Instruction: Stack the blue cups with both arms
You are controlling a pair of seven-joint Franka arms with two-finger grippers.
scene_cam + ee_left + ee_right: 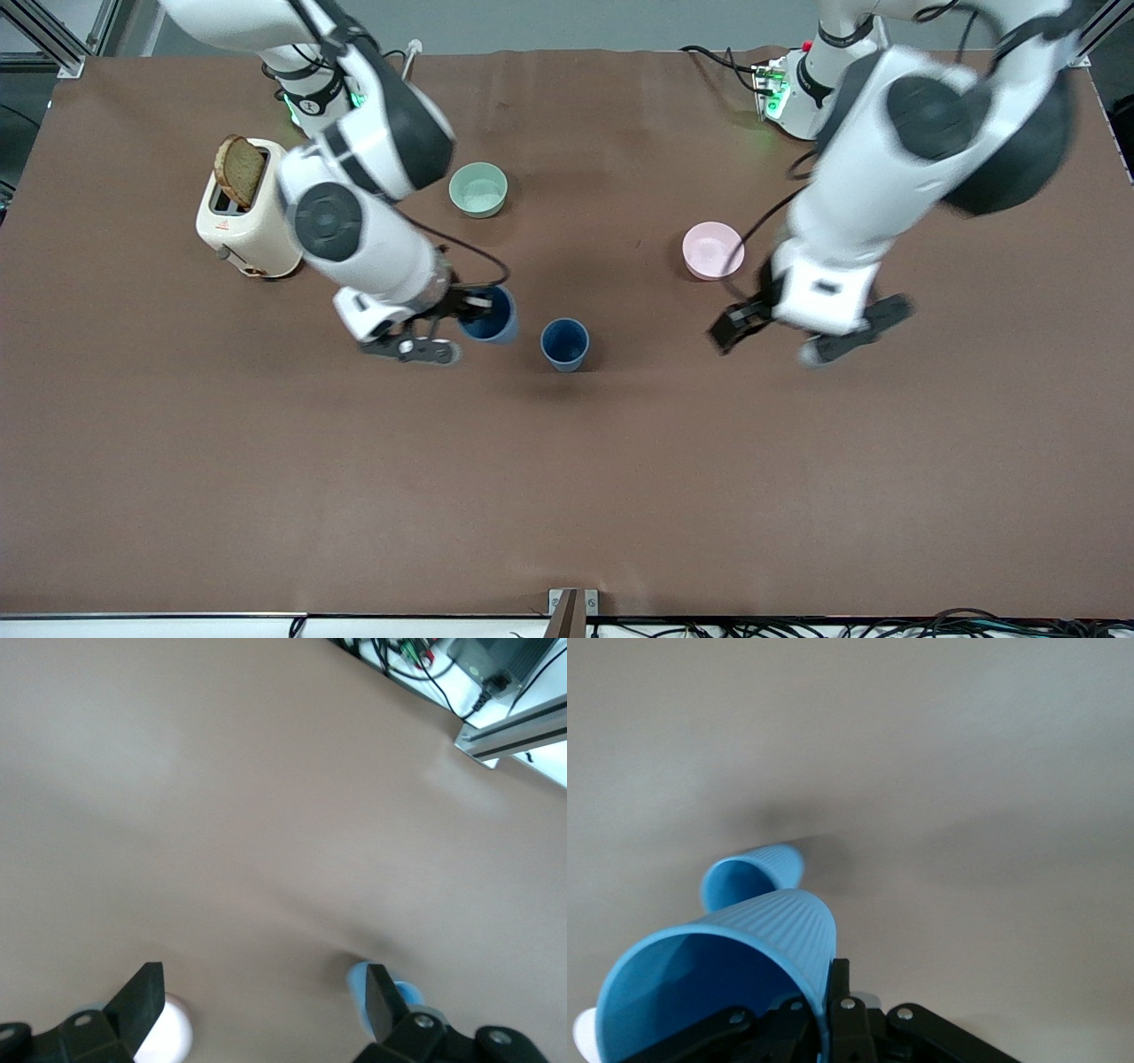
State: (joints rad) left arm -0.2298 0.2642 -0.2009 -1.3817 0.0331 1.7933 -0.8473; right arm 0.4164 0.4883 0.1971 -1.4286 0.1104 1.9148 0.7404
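Note:
Table separates the held cup from the standing cup's opening. My right gripper needs to move the held cup about 7 cm across, over that opening, and lower it about 8 cm before letting go.
Two blue cups are near the middle of the table. My right gripper (pixel 469 307) is shut on the rim of one blue cup (pixel 493 321); this cup is lifted off the table. In the right wrist view the held cup (pixel 718 979) fills the foreground, its wall pinched at my right gripper (pixel 829 992). The other blue cup (pixel 564 344) stands upright beside it toward the left arm's end, and also shows in the right wrist view (pixel 757 873). My left gripper (pixel 769 344) is open and empty over bare table, near the pink bowl. In the left wrist view (pixel 263 992) its fingers (pixel 142 999) are wide apart.
A cream toaster (pixel 252 226) holding a bread slice stands at the right arm's end. A pale green bowl (pixel 478 190) sits farther from the front camera than the cups. A pink bowl (pixel 713 250) sits toward the left arm's end; a black cable runs past it.

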